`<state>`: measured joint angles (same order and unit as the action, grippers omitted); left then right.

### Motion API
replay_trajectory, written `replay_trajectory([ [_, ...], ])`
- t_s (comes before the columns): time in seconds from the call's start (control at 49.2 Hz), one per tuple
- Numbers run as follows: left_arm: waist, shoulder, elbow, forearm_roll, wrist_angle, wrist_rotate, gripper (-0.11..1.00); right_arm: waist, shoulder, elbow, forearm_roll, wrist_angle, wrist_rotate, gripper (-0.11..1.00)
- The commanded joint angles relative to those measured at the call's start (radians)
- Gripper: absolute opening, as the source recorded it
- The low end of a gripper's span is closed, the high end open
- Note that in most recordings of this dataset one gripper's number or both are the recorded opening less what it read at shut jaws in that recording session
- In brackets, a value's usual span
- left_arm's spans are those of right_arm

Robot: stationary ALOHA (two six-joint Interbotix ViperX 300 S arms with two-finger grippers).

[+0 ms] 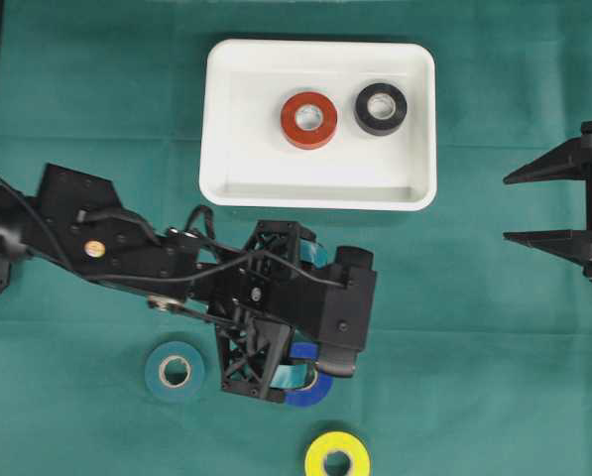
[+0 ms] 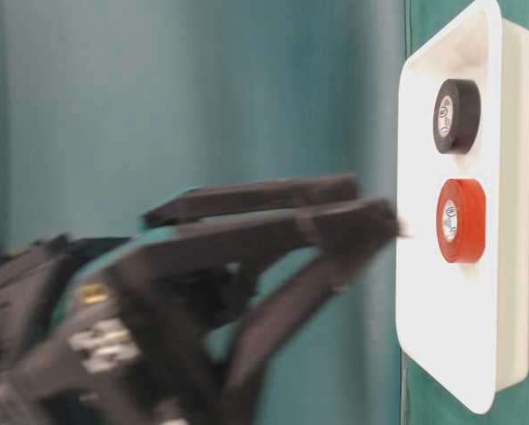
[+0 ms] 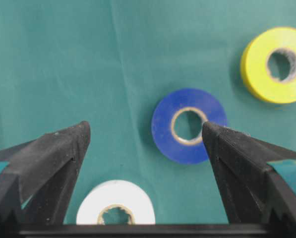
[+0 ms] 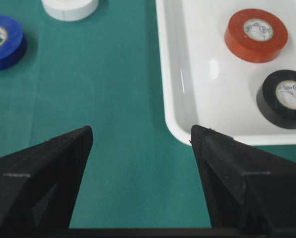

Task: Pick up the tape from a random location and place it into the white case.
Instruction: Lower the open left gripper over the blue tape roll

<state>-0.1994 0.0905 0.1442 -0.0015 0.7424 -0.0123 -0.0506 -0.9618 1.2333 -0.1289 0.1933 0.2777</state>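
Note:
I should next pick up the blue tape by one side of its ring (image 3: 163, 136) with my left gripper, since the ring's empty hole (image 3: 189, 126) gives that side two facing surfaces.
The white case (image 1: 421, 177) lies at the back centre and holds a red tape (image 1: 308, 120) and a black tape (image 1: 381, 108). My left gripper (image 1: 264, 302) is open and empty, pointing down over the near tapes. In the left wrist view the gripper (image 3: 145, 131) has a blue tape (image 3: 189, 125) by its right fingertip and a white tape (image 3: 116, 208) low between the fingers. A yellow tape (image 3: 278, 64) lies further off. My right gripper (image 1: 548, 208) is open and empty at the right edge. In the right wrist view it (image 4: 142, 134) hovers over cloth beside the case (image 4: 172, 99).
A teal tape (image 1: 175, 371) lies left of my left gripper. The blue tape (image 1: 310, 389) shows partly under the gripper and the yellow tape (image 1: 337, 458) sits at the front edge. The white tape is hidden in the overhead view. Green cloth covers the table.

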Motion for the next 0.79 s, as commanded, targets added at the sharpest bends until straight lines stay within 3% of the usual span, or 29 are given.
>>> replay_trajectory([
  [0.0,0.002,0.003,-0.011,0.003,-0.006,0.000,0.98,0.000,0.009,-0.026,-0.002,-0.005,-0.002,0.76],
  [0.772,-0.031,0.133,0.092,0.003,-0.186,0.005,0.98,0.000,0.018,-0.023,-0.002,-0.006,-0.002,0.76],
])
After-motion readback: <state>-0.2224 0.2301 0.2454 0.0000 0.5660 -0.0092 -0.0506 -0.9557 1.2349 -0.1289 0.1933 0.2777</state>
